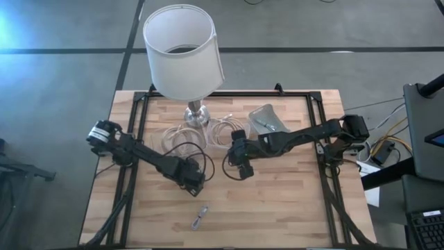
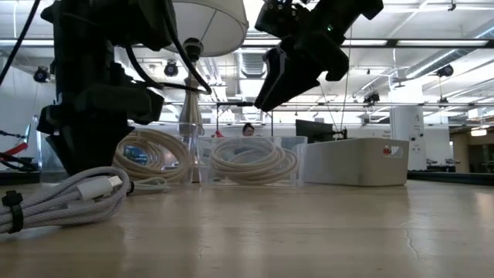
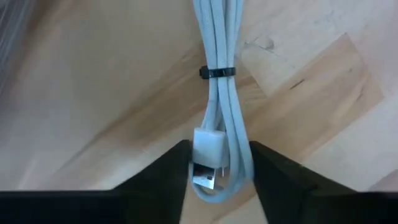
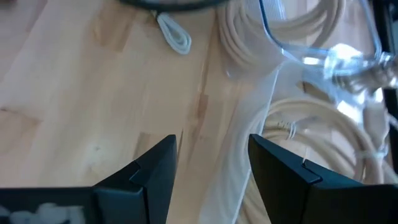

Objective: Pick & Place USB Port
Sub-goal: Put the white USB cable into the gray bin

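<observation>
My right gripper should grab the white USB cable next by its looped end [image 4: 178, 40], to put it in the pale box.
The white USB cable [image 1: 200, 217] lies bundled and tied with a dark band on the wood near the table's near edge. It also shows at the left of the low view [image 2: 62, 202]. In the left wrist view the cable [image 3: 217, 93] runs away from me. Its USB plug [image 3: 205, 152] is at the end nearest me. My left gripper [image 1: 194, 185] is open just on the far side of the bundle. Its fingers [image 3: 217, 152] stand on either side of the plug end, apart from it. My right gripper [image 1: 239, 169] hovers open and empty above mid-table [image 2: 282, 77].
A lamp with a white shade [image 1: 182, 52] stands at the far middle. Clear containers of coiled cream cables [image 1: 177, 137] [image 1: 225, 130] flank its base, and a light grey tray [image 1: 267, 119] lies to the right. A black frame [image 1: 139, 118] edges the table. Bare wood [image 1: 291, 201] lies near right.
</observation>
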You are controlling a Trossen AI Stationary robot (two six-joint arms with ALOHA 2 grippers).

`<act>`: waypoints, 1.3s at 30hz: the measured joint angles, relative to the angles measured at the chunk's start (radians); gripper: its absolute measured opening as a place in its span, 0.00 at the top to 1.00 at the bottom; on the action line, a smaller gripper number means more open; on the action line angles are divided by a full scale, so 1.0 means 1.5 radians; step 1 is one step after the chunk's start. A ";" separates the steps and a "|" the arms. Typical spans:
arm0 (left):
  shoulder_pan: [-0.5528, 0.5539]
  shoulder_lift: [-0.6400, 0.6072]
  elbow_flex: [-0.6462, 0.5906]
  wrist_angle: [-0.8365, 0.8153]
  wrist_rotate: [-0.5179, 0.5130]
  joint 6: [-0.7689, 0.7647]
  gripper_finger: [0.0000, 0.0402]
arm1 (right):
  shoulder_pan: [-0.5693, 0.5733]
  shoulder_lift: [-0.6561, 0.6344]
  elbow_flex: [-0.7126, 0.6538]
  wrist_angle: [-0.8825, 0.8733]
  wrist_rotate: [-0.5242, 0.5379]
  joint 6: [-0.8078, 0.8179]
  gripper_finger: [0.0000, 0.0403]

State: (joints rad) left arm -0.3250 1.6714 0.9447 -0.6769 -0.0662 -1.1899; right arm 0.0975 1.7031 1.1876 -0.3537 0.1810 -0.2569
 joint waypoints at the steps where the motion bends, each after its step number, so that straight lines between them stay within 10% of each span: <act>1: 0.000 -0.001 -0.001 0.002 -0.003 0.015 0.62 | 0.000 0.000 0.001 0.006 0.000 -0.006 0.51; 7: 0.002 -0.026 -0.001 0.055 -0.019 0.111 0.89 | 0.000 0.000 0.001 0.054 -0.033 -0.010 0.52; 17: 0.005 -0.095 0.032 0.050 -0.098 0.259 0.89 | 0.003 0.001 -0.022 0.181 -0.240 0.035 0.53; 39: 0.007 -0.102 0.099 0.067 -0.202 0.491 0.87 | 0.006 0.002 -0.085 0.274 -0.138 0.030 0.55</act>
State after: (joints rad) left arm -0.3141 1.5177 1.0935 -0.5757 -0.3688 -0.4529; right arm 0.1070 1.7058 1.0595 0.0579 -0.0266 -0.2122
